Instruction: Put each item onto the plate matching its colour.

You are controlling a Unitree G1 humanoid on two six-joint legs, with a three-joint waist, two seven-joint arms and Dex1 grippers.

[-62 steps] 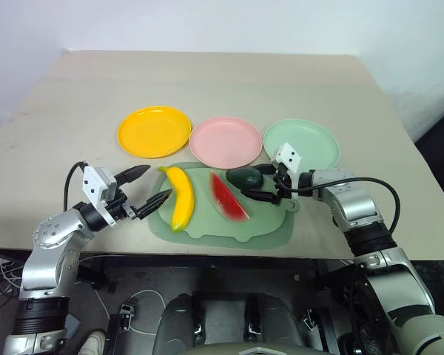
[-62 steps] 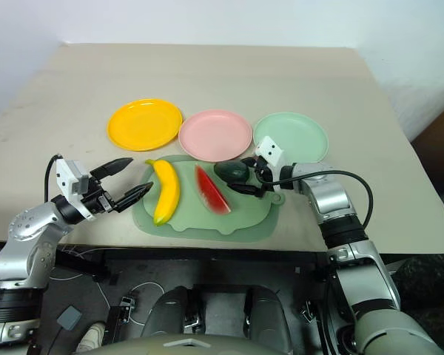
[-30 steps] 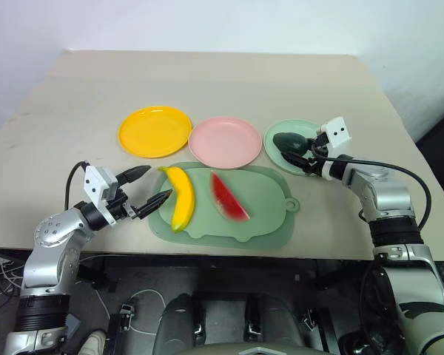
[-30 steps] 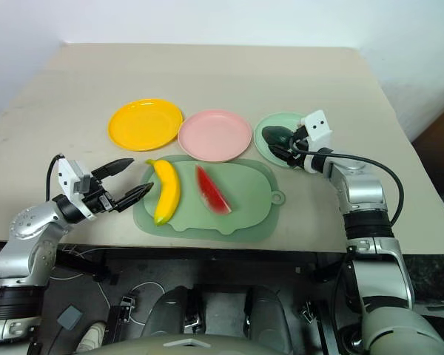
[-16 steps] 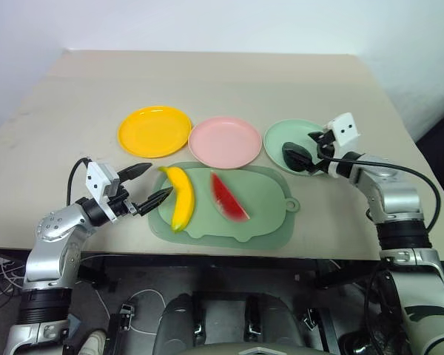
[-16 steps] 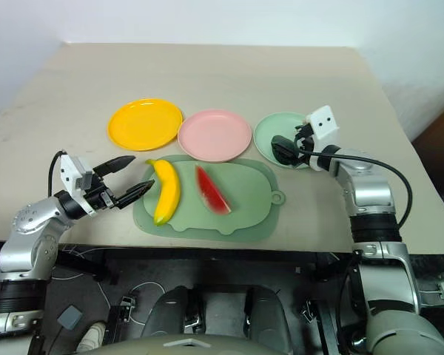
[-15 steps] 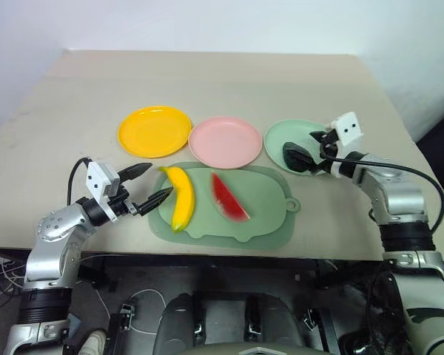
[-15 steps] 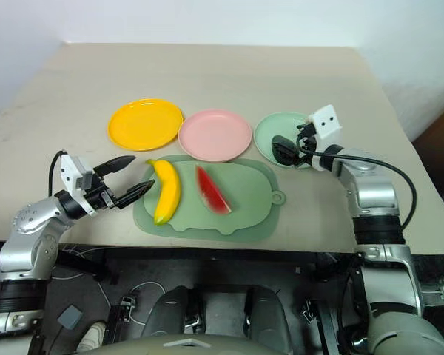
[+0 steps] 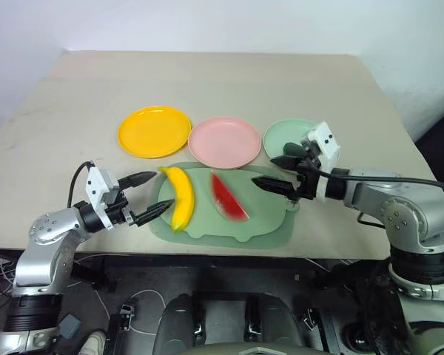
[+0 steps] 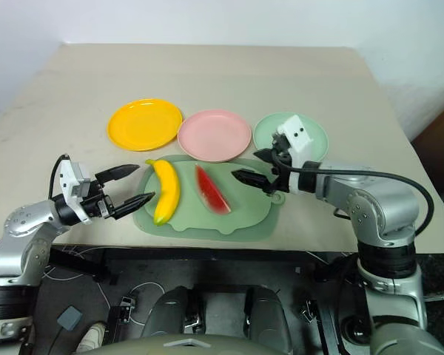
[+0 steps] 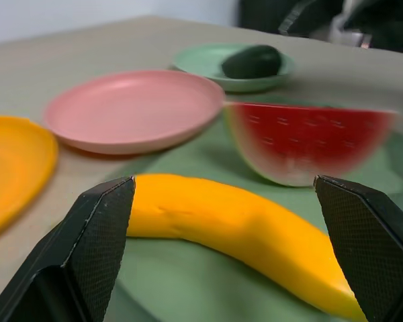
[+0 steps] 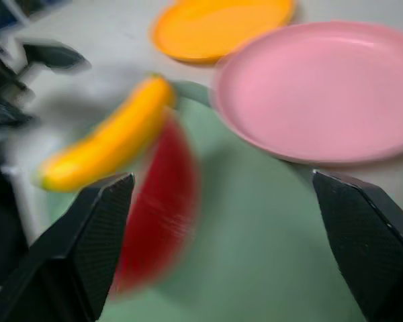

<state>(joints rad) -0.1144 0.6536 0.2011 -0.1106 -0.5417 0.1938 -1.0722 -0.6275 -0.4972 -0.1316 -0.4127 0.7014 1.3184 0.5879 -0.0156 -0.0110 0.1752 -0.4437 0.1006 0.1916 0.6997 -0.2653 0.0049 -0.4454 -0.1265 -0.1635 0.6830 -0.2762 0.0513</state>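
The right gripper takes hold of the watermelon wedge by its red middle (image 9: 226,196) next, to put the wedge on the pink plate (image 9: 224,141).
A yellow banana (image 9: 179,198) and a red watermelon wedge (image 9: 228,197) lie side by side on the pale green mat (image 9: 266,222). The dark green avocado (image 11: 252,61) rests on the mint green plate (image 9: 285,135), apart from both grippers. The orange-yellow plate (image 9: 154,131) and the pink plate (image 9: 224,141) stand bare behind the mat. My left gripper (image 9: 161,191) is open just left of the banana, its fingers bracketing the banana's near side without touching. My right gripper (image 9: 263,170) is open and holds nothing, hovering over the mat to the right of the watermelon.
The three plates stand in a row across the middle of the beige table (image 9: 207,81). The mat reaches close to the table's front edge (image 9: 207,253). A white wall rises behind the table's far edge.
My right gripper has let go of the avocado on the mint green plate, then swung forward and left over the mat toward the watermelon. The left gripper has hardly moved.
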